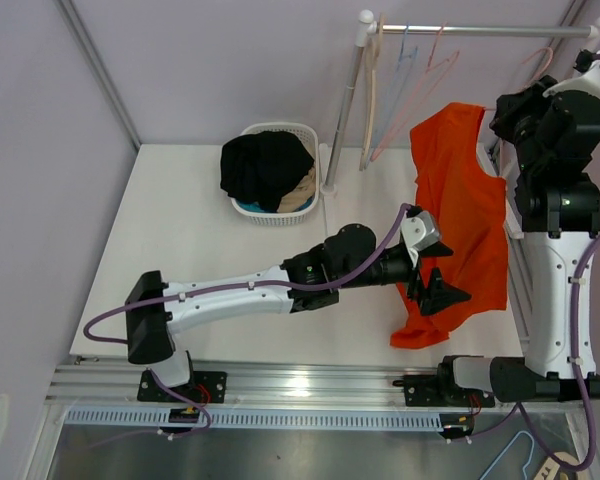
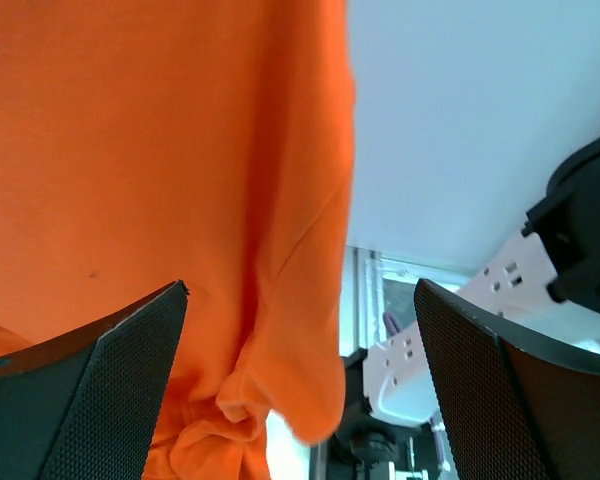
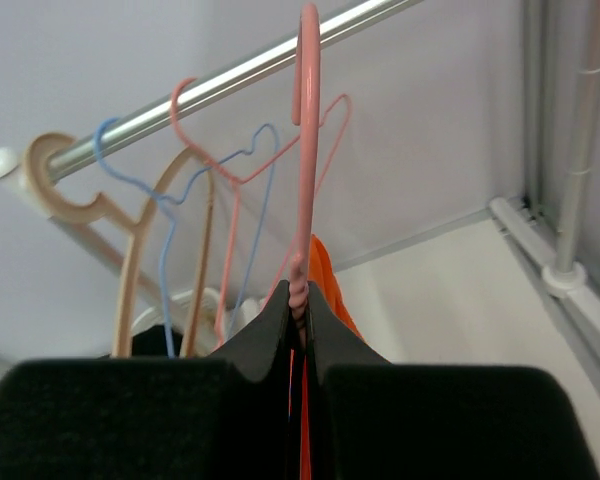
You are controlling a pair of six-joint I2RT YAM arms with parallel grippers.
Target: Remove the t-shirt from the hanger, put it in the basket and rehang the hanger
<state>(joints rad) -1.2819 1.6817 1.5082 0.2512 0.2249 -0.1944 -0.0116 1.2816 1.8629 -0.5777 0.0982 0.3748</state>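
Next, my left gripper takes hold of the orange t-shirt (image 1: 462, 215) by the hem of its sleeve (image 1: 452, 275) to pull it off the hanger.
An orange t-shirt (image 1: 462, 215) hangs at the right of the table, its lower end bunched near the table's front edge. My right gripper (image 1: 515, 108) is high up by the rail. In the right wrist view it (image 3: 299, 300) is shut on the twisted neck of a pink wire hanger (image 3: 307, 140) whose hook points up near the rail (image 3: 230, 78); a strip of orange shows below the jaws. My left gripper (image 1: 442, 285) is open beside the shirt's lower part. In the left wrist view the shirt (image 2: 160, 150) hangs between its spread fingers (image 2: 90, 390), touching neither.
A white basket (image 1: 280, 128) with dark clothes (image 1: 265, 165) stands at the back of the table. The rack's upright pole (image 1: 345, 110) stands next to it. Several empty hangers, blue (image 3: 165, 230), pink (image 3: 230, 200) and beige (image 3: 130, 270), hang on the rail.
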